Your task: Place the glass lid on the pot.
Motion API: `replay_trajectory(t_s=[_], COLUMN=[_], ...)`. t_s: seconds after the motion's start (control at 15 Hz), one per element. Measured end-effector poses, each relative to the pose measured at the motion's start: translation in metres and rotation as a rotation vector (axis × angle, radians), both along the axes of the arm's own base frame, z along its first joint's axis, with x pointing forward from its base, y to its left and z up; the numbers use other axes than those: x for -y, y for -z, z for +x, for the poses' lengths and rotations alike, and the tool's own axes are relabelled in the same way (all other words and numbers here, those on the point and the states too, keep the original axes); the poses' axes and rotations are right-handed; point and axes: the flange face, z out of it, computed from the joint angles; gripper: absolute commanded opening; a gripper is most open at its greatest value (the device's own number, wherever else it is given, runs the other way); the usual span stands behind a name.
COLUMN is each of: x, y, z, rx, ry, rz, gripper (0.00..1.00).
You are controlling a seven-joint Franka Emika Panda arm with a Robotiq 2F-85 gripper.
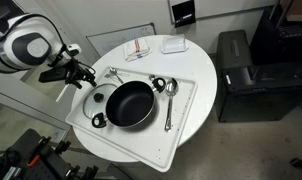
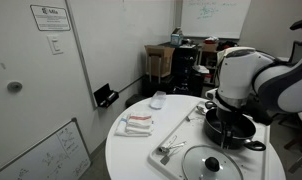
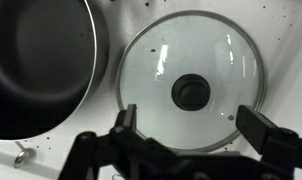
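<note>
Next, my gripper picks up the glass lid from above by its dark central knob, keeping it flat with its rim free to go on the pot.
The glass lid lies flat on the white tray, its dark knob facing up. It is beside the black pot, close to its rim. In both exterior views the lid sits next to the pot. My gripper is open and empty above the lid. In the wrist view one finger shows at each side of the lid's lower edge. In an exterior view the gripper hangs over the tray's edge near the lid.
The white tray rests on a round white table. A metal ladle lies right of the pot, and small spoons lie behind it. A red-and-white item and a white box sit further back. A black cabinet stands beside the table.
</note>
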Motion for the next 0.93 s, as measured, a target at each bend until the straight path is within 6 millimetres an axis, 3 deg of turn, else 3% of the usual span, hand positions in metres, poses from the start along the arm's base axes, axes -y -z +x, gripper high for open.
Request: replay_trajectory(t_s=[0.53,0.93], x=[-0.042,-0.048], y=[0.068,0.091], z=[0.018,0.009], rx=[0.005,-0.023], ry=[-0.069,-0.087], rz=[-0.010,-0.024], gripper=[1.00,1.00])
